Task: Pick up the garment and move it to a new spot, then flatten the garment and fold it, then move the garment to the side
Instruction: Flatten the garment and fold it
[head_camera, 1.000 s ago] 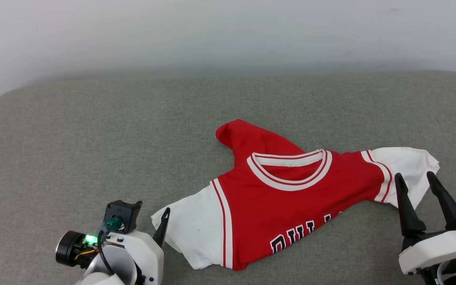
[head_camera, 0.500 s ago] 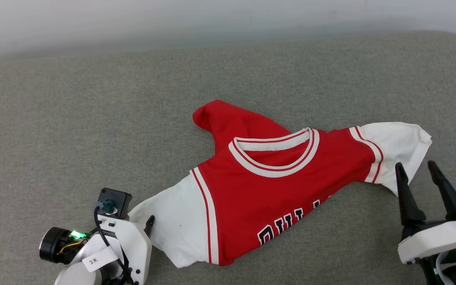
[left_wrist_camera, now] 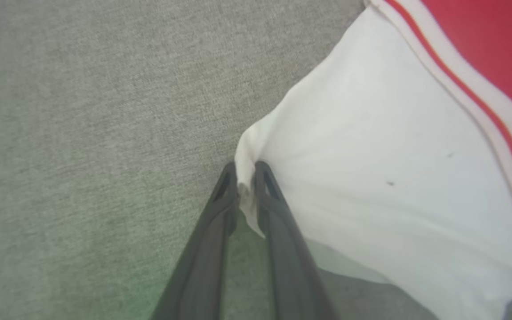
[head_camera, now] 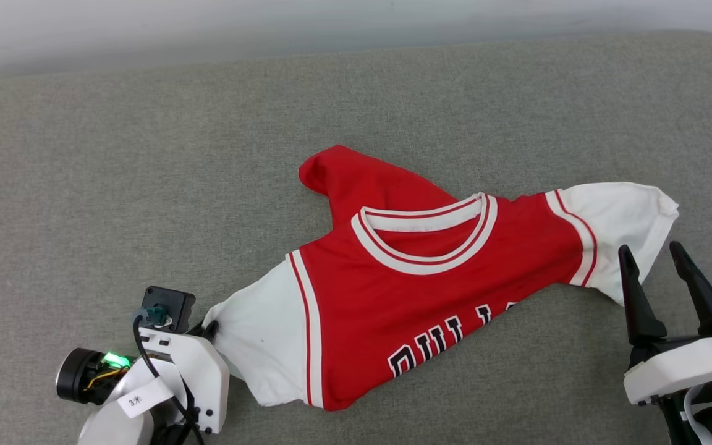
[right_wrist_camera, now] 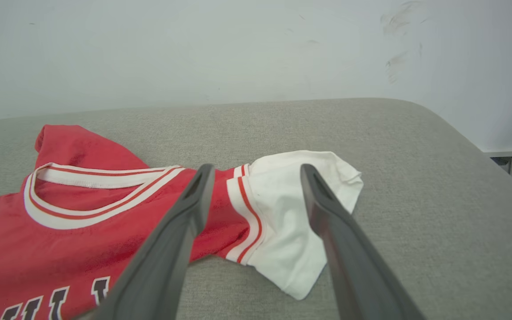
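Observation:
My right gripper grabs the red jersey T-shirt (head_camera: 405,304) next, holding its free white sleeve by the sleeve's edge (head_camera: 656,256), to lift the shirt and flatten it.
The garment (head_camera: 430,296), a red jersey T-shirt with white sleeves and a striped collar, lies rumpled on the grey cushioned surface (head_camera: 146,154), its black print partly folded under. My left gripper (head_camera: 211,329) is shut on the edge of the white sleeve (left_wrist_camera: 371,178) at the lower left; in the left wrist view the gripper (left_wrist_camera: 246,171) pinches a fold of the cloth. My right gripper (head_camera: 651,256) stands open at the lower right, just short of the other white sleeve (head_camera: 622,222). In the right wrist view the open gripper (right_wrist_camera: 256,173) frames that sleeve (right_wrist_camera: 300,200).
A pale wall (head_camera: 331,18) runs along the far edge of the surface. In the right wrist view the surface's rounded right edge (right_wrist_camera: 469,146) drops off, with a small shelf and a paper beyond it. Bare grey fabric spreads left of and behind the shirt.
The head camera has tilted down. My left gripper has closed on the left sleeve's edge. The right gripper has stayed open near the right sleeve.

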{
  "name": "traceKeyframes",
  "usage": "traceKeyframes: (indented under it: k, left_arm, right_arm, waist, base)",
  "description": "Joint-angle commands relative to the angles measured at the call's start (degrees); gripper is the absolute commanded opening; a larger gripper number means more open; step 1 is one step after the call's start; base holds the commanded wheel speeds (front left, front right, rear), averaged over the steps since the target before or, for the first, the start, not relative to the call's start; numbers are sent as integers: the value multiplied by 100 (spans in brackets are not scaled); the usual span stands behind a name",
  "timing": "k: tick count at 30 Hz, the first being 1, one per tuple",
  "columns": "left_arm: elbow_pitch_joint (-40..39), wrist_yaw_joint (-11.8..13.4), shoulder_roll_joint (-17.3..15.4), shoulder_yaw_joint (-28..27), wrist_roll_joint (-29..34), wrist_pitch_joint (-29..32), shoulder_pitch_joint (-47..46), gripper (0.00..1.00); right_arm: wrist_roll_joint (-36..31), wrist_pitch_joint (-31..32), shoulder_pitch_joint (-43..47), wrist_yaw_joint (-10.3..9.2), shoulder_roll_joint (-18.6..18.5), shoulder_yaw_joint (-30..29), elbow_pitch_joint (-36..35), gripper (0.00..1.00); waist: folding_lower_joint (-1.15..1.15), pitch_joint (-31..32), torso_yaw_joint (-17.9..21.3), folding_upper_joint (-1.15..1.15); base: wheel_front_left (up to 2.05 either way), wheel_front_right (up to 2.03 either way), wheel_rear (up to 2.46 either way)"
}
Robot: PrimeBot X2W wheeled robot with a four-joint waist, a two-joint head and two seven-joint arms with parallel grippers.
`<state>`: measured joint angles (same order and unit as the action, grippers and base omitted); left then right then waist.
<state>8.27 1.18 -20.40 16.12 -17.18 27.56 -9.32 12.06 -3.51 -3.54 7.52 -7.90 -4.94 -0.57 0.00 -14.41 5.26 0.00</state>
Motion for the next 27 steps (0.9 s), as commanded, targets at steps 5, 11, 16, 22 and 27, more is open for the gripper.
traceKeyframes:
  k: [5,11,16,22,27]
  left_arm:
    - [-68,219,77,-225,-79,-449,32,0]
    - [-712,293,99,-332,-129,-807,72,0]
    - [-1420,276,70,-336,-210,-747,229,0]
    - [-2176,300,11,-249,-194,-540,312,0]
    - [-2542,296,24,-109,-127,-415,182,0]
  right_arm:
    - [-64,105,-31,-6,-74,-81,19,100]
    - [-234,764,-80,-6,-314,-214,54,100]
    - [-327,2031,-336,-6,-641,-384,154,100]
    - [-361,3444,-1021,-7,-1062,-445,431,100]
    - [-320,4066,-1545,-7,-1438,-206,1019,100]
  waist:
    - [0,189,-113,0]
    - [0,389,-252,0]
    - [0,428,-374,0]
    - [0,229,-562,0]
    - [0,-52,-772,0]
  base:
    - [0,0,0]
    - [0,0,0]
    - [0,0,0]
    - [0,0,0]
    - [0,0,0]
